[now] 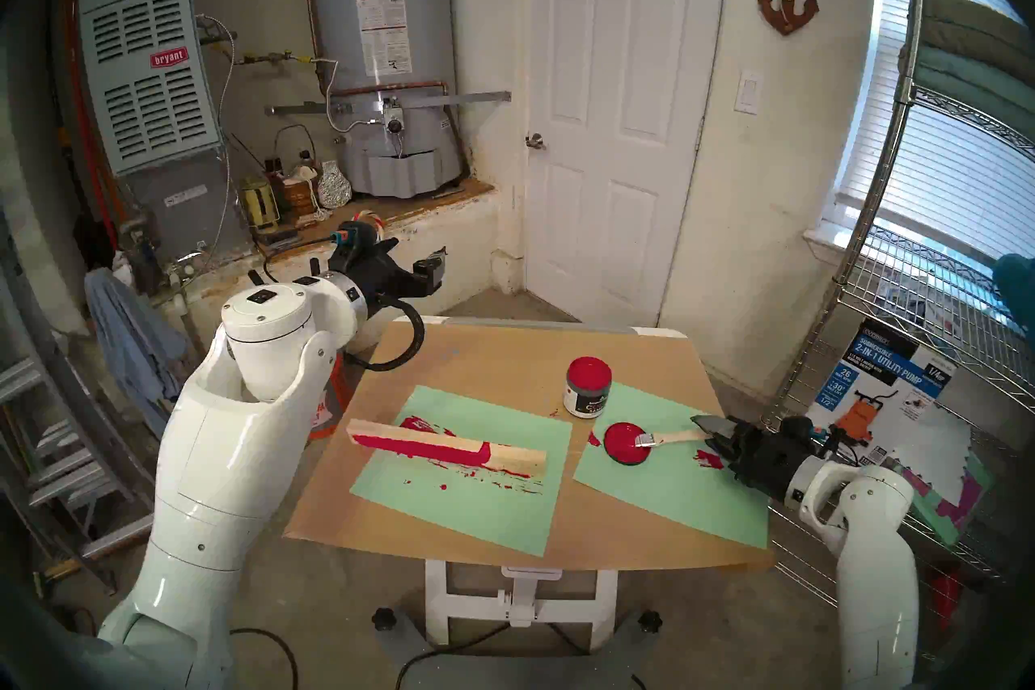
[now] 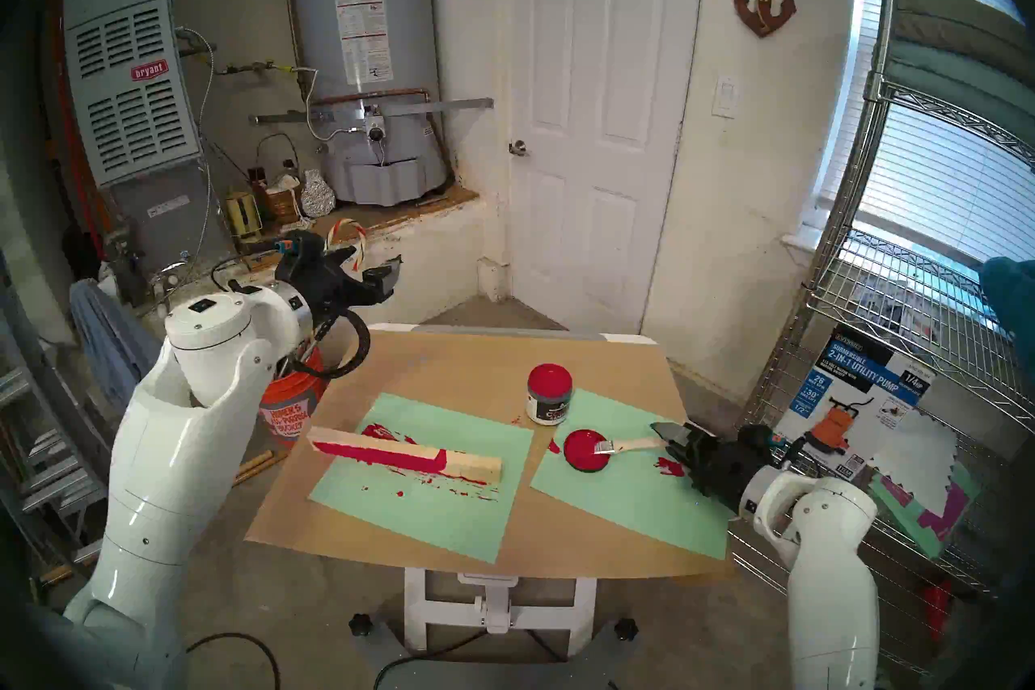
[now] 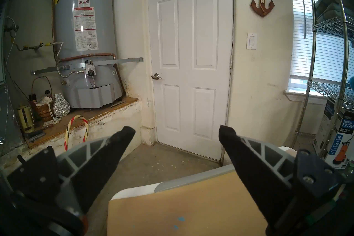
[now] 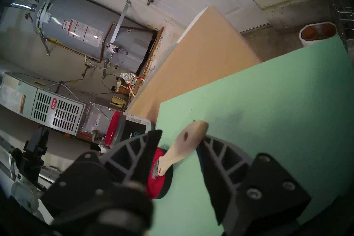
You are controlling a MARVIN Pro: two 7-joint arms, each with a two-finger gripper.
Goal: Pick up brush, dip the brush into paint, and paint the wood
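I will grab the brush by its pale handle's end [image 1: 699, 432] [image 4: 195, 131] with my right gripper. The bristles will stay free to dip into the paint.
The brush [image 1: 669, 439] lies on the right green sheet, its bristles resting on the flat red lid [image 1: 624, 442] and its pale handle pointing right. My right gripper [image 1: 707, 434] is open, low over the sheet, its jaws on either side of the handle's end. In the right wrist view the handle [image 4: 180, 149] sits between the spread fingers, close to one of them. The open paint jar [image 1: 588, 386] stands just behind the lid. The wood [image 1: 448, 448], partly red, lies on the left green sheet. My left gripper [image 1: 431, 269] is open and empty, raised beyond the table's back left corner.
Two green paper sheets [image 1: 448, 504] with red smears lie on the brown-covered table [image 1: 476, 358]. A wire shelf [image 1: 924, 392] with a boxed pump stands close to my right arm. An orange bucket [image 2: 291, 403] sits on the floor left of the table.
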